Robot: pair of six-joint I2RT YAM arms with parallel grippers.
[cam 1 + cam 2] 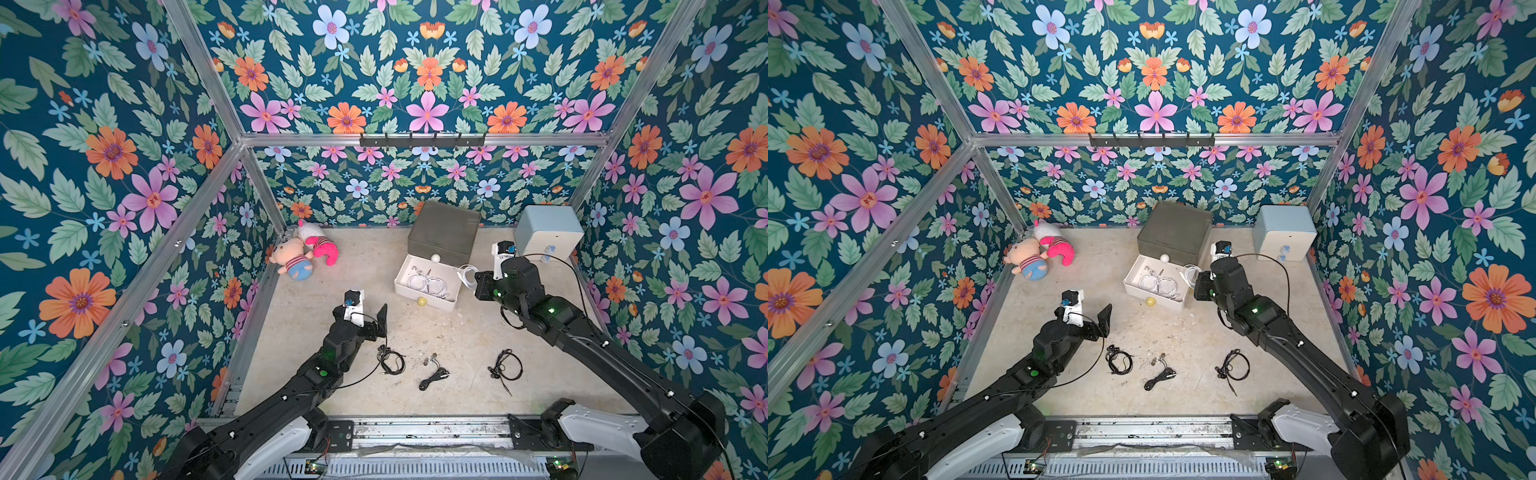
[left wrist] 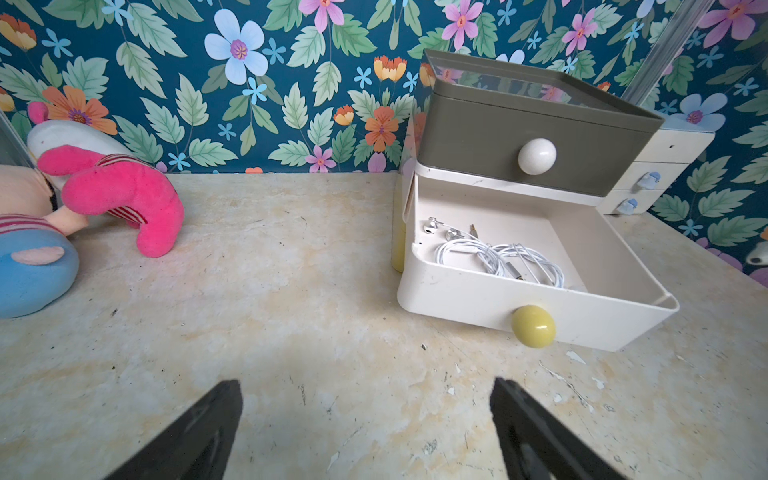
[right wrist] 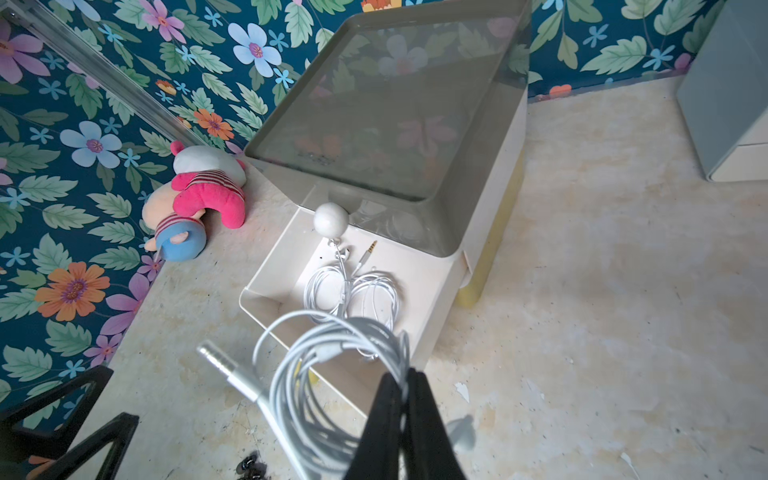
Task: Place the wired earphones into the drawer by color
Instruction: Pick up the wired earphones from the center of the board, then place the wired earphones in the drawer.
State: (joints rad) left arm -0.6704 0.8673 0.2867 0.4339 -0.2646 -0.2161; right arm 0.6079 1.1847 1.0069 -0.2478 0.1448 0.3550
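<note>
The white earphone bundle (image 1: 464, 274) hangs outside the white drawer's side rim; it should move inward over the drawer and about 9 cm down before my right gripper releases it.
The drawer (image 1: 442, 228) stands at the back with its grey top tier shut and its white middle tier (image 1: 428, 300) pulled out. White wired earphones (image 1: 428, 284) lie coiled inside that tier, also seen in the left wrist view (image 2: 498, 257). My right gripper (image 3: 405, 376) is shut on another white earphone bundle (image 3: 324, 374), which hangs over the open tier's front corner; in a top view this bundle (image 1: 467, 274) shows by the tier's right side. Three black earphones (image 1: 390, 359) (image 1: 434, 374) (image 1: 507, 365) lie on the table in front. My left gripper (image 2: 365, 386) is open and empty over bare table, left of the drawer.
Two plush toys (image 1: 307, 249) lie in the back left corner. A pale blue cabinet (image 1: 548, 232) stands at the back right, close behind my right arm. Floral walls enclose the table on three sides.
</note>
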